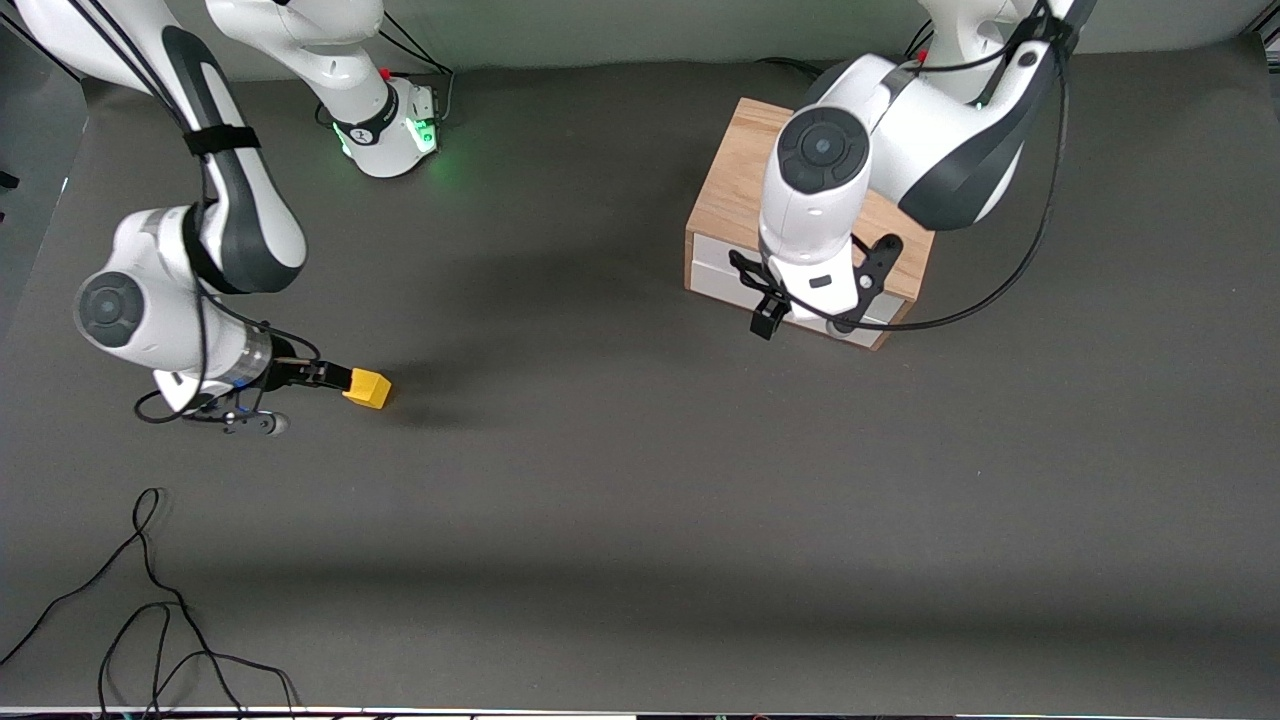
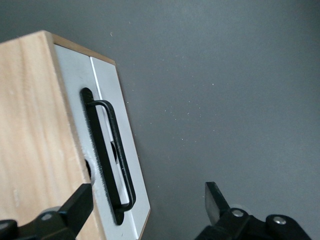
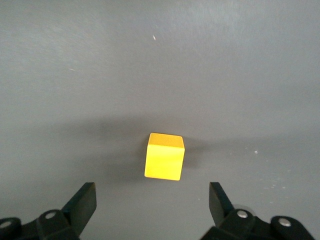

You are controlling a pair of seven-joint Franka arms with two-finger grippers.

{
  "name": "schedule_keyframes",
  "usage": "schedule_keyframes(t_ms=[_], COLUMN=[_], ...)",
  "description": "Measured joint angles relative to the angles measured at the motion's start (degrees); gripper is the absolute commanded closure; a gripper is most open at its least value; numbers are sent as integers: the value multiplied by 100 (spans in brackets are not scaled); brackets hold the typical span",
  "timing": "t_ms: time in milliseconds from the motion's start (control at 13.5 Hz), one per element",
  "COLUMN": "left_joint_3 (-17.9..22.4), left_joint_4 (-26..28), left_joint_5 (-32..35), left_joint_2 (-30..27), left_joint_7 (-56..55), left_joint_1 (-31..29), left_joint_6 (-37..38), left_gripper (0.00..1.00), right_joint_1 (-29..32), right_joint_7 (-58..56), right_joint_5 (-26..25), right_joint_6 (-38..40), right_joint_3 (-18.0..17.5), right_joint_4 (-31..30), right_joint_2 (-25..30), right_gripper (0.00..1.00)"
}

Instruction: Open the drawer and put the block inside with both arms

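The yellow block has to go inside the drawer [image 1: 715, 252], so my right gripper will next grab it by its two opposite sides.
The yellow block [image 1: 367, 388] sits on the dark table toward the right arm's end. My right gripper [image 1: 325, 378] is low beside it and open. In the right wrist view the block [image 3: 165, 156] lies just ahead of the right gripper [image 3: 150, 200], not between its fingers. The oak cabinet [image 1: 735, 190] stands toward the left arm's end, its white-fronted drawer [image 1: 715, 252] shut. My left gripper [image 1: 800, 315] hangs open over the cabinet's front edge. In the left wrist view the left gripper [image 2: 147, 200] straddles the front panel [image 2: 75, 75] near the black wire handle [image 2: 116, 150], without touching it.
Loose black cables [image 1: 150, 600] lie on the table near the front camera at the right arm's end. The right arm's base [image 1: 395, 135] with a green light stands at the table's back edge. A second white panel [image 1: 720, 285] sits under the drawer.
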State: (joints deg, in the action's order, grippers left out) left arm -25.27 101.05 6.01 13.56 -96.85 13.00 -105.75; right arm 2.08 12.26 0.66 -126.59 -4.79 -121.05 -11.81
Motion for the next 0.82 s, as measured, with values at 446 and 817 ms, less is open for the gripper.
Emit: schedule_keyframes(t_ms=[446,817], left_joint_3=[2,36], left_joint_4=[713,744], left_joint_5=[4,12], left_joint_2=[257,570], left_joint_7=[-40,-171], left_joint_1=[1,-1], left_joint_6=[-662,-784], left_gripper=[0,0], right_joint_1=[-41,-115], right_joint_7=[688,800], right_joint_5=[2,2], right_joint_6=[-557,-827], right_joint_3=[-4,-1], right_joint_4=[-228,-231], right_joint_2=[-605,-1005], right_gripper=[0,0])
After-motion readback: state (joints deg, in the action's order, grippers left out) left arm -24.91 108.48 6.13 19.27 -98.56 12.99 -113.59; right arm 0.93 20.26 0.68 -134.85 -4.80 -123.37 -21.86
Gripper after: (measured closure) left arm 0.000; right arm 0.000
